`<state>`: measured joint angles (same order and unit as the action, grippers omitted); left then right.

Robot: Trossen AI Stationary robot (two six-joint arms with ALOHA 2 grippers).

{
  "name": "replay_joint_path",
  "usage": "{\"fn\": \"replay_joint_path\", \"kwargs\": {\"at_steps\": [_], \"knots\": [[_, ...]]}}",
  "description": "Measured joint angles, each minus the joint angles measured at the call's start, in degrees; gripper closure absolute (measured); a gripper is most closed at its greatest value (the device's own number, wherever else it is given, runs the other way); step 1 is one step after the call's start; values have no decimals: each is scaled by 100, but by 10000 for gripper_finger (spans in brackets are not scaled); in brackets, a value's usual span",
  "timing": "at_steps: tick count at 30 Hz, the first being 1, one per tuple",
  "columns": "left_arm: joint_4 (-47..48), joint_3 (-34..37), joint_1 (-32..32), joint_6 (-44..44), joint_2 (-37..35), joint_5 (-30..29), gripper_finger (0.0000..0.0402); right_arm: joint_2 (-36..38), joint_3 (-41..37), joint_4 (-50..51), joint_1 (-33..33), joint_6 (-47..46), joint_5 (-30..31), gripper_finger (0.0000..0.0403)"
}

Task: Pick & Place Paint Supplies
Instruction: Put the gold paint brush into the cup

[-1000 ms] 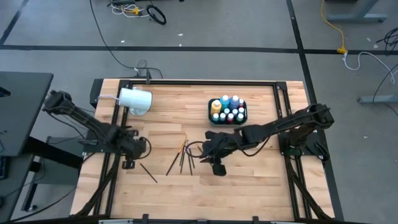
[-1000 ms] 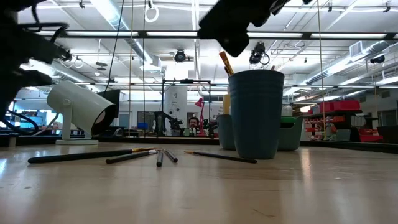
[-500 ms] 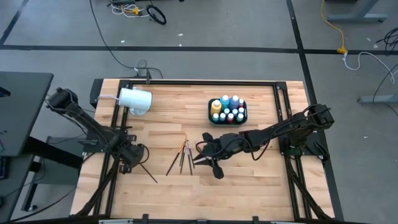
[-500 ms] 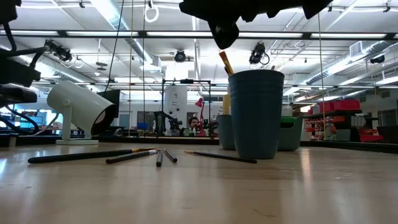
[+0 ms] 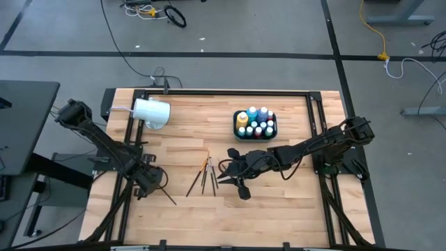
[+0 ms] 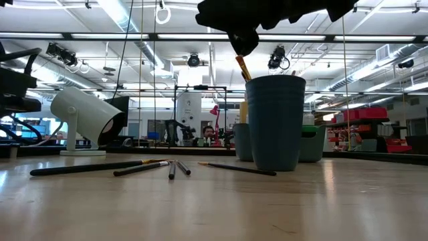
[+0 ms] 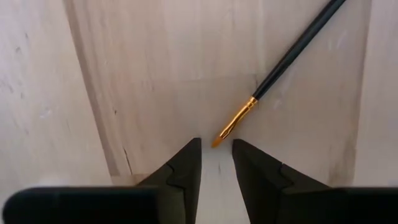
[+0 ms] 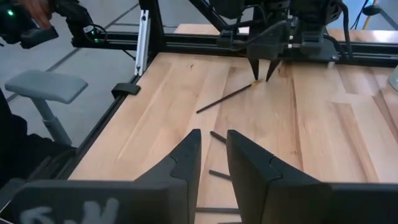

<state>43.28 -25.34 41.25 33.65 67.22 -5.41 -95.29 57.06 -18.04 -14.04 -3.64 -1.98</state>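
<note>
My left gripper is to grab the loose brush's gold-tipped end (image 7: pixel 233 124) next. Then it should pass the brush to my right gripper, which will put it away in the cup.
A thin dark-handled brush (image 5: pixel 166 193) lies alone on the wooden table at the near left. Its gold-tipped end (image 7: pixel 233 122) points at my left gripper (image 7: pixel 216 146). That gripper (image 5: pixel 145 187) points straight down, open by a narrow gap, with the brush tip just in front of the gap and not touched. Several more brushes (image 5: pixel 203 176) lie flat in a loose bunch mid-table. My right gripper (image 5: pixel 224 169) hovers just to the right of them, slightly open (image 8: pixel 213 134) with nothing between its fingers. Small paint bottles (image 5: pixel 255 123) stand in a black tray at the far right.
A white lamp stands at the far left. The low view shows a dark blue cup (image 6: pixel 275 120) with a brush end sticking out of it. A black frame (image 5: pixel 129 150) borders the table. Bare wood stretches along the near edge.
My left gripper has come down and moved toward the table's near edge, ending at the lone brush's tip. My right gripper has tipped up from a downward slant to nearly level while staying over the same spot. The brushes have not moved.
</note>
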Motion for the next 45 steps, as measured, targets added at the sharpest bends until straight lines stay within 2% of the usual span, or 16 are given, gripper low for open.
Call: {"fn": "replay_joint_path", "kwargs": {"at_steps": [17, 22, 26, 28, 32, 37, 41, 45], "knots": [[-98, 5, 2, 2, 8, -67, 393, 0, 2, 102, 0, 43, 2, 323], [-76, -164, 0, -216, 48, -150, 395, 0, 7, 57, 0, 43, 4, 323], [-167, -535, -9, -863, 31, -622, 397, 0, 9, -116, 9, 108, 319, 323], [-95, -764, -2, -1263, 32, -1043, 398, 0, 9, -238, 12, 17, 578, 323], [-59, -1270, -7, -1742, 28, -1790, 398, 0, 11, -452, 118, -487, 478, 323], [-99, -1777, -4, -2949, 26, -2629, 398, 0, 11, -665, 194, -735, 413, 321], [-166, -2002, -7, -3836, 26, -3122, 398, -2, 11, -898, 250, -659, 246, 300], [-339, -2029, -7, -4285, 26, -3302, 398, -2, 11, -1036, 386, -660, 245, 264]]}}
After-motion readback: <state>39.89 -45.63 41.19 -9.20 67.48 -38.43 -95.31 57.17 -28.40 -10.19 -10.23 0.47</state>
